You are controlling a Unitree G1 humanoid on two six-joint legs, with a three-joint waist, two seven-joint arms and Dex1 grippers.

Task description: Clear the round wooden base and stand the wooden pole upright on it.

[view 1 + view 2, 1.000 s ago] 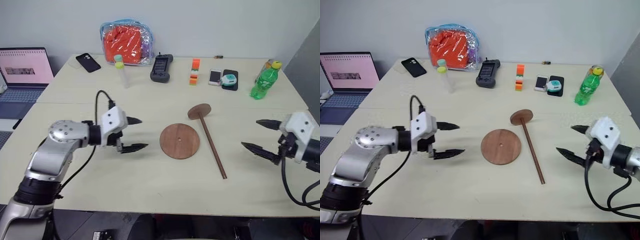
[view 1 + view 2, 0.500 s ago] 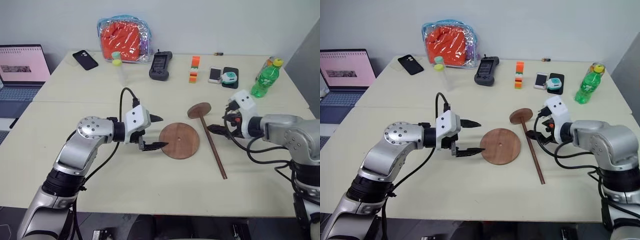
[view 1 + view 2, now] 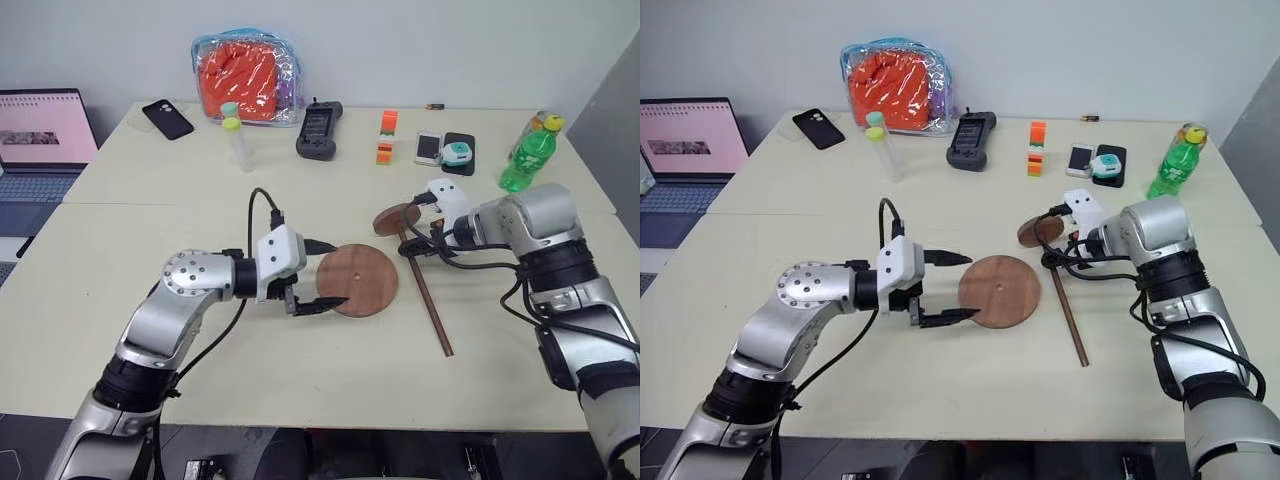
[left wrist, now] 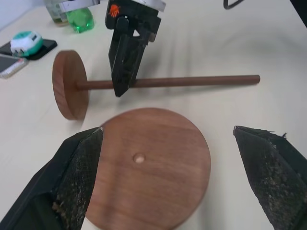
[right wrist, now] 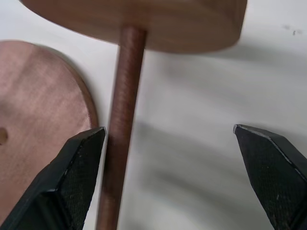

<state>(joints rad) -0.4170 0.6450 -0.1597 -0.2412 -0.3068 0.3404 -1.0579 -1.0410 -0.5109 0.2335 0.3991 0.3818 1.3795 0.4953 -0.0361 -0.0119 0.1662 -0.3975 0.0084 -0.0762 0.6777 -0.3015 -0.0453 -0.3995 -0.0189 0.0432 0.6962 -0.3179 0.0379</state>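
The robot's fingers reach down around the wooden pole (image 3: 428, 302) below the disc, so the right gripper needs to close now and would hold the pole.
The round wooden base (image 3: 358, 281) lies flat mid-table with nothing on it, its small centre hole visible (image 4: 139, 157). To its right the wooden pole (image 3: 428, 302) lies flat, its small disc (image 3: 396, 219) at the far end. My left gripper (image 3: 335, 272) is open, its fingertips on either side of the base's left edge. My right gripper (image 3: 419, 246) is open and points down over the rod just below the disc. In the right wrist view the rod (image 5: 122, 143) runs between the fingers, close to one of them (image 5: 76, 177).
Along the table's back stand an orange bag (image 3: 240, 80), a black phone (image 3: 165, 118), a clear tube (image 3: 236, 142), a black handset (image 3: 318, 130), an orange-green block (image 3: 386, 138), two small devices (image 3: 445, 152) and a green bottle (image 3: 525, 155). A laptop (image 3: 40, 130) sits far left.
My right gripper has swung in from the table's right side and tipped down over the pole near its disc. My left gripper has moved right to the base's edge.
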